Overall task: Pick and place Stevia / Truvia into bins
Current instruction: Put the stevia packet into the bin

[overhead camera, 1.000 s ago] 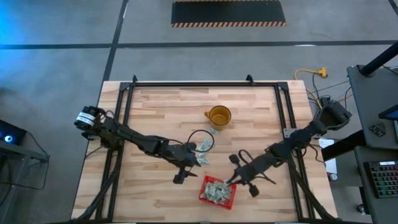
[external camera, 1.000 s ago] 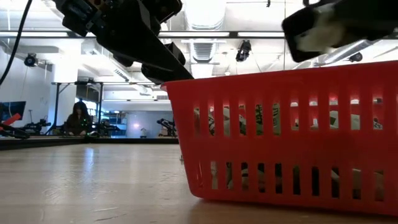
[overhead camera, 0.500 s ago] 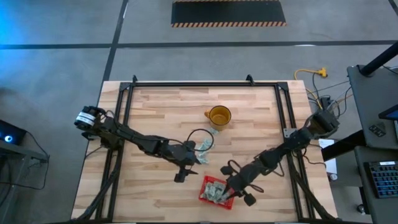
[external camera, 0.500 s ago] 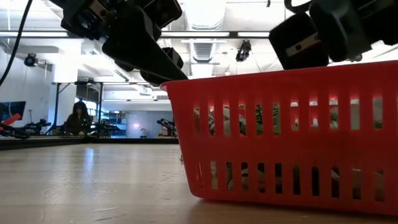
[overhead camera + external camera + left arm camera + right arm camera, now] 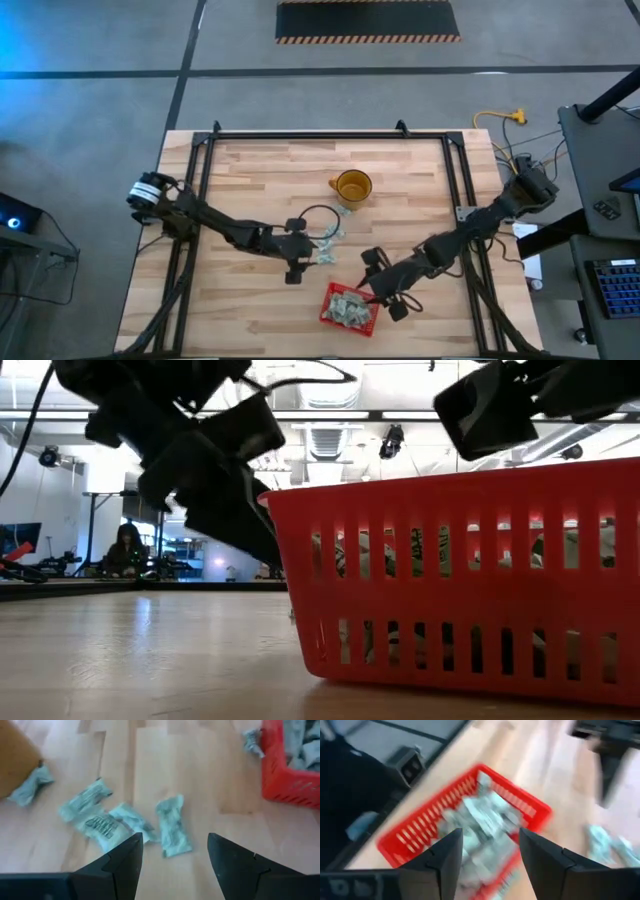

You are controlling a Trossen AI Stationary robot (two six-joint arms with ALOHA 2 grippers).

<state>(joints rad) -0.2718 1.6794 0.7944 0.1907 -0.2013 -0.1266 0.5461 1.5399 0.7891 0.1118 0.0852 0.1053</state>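
It isn't time to close yet: my left gripper's fingers are above the flat packet, with parts of the wood beside the packet. My left gripper should move lower first, then close on the packet.
The red basket (image 5: 350, 308) stands near the table's front edge, with many pale green Stevia packets (image 5: 485, 820) lying in it. My right gripper (image 5: 368, 291) hovers open, with nothing between its fingers, just above the basket's far right rim (image 5: 520, 790). Several loose packets (image 5: 172, 826) lie flat on the wood between the basket and the amber mug (image 5: 352, 186). My left gripper (image 5: 175, 851) is open and low over these packets, its fingers either side of one packet without touching it.
One stray packet (image 5: 252, 742) lies on the wood beside the basket (image 5: 290, 765), another (image 5: 30, 785) against the mug's foot. Black frame rails (image 5: 455, 190) run along the table's sides. Bare wood spreads to the left and far side.
My right gripper swung over the basket toward the near edge, opened there, then drew back a little toward the far right. My left gripper has sunk lower and moved back toward the loose packets, still open.
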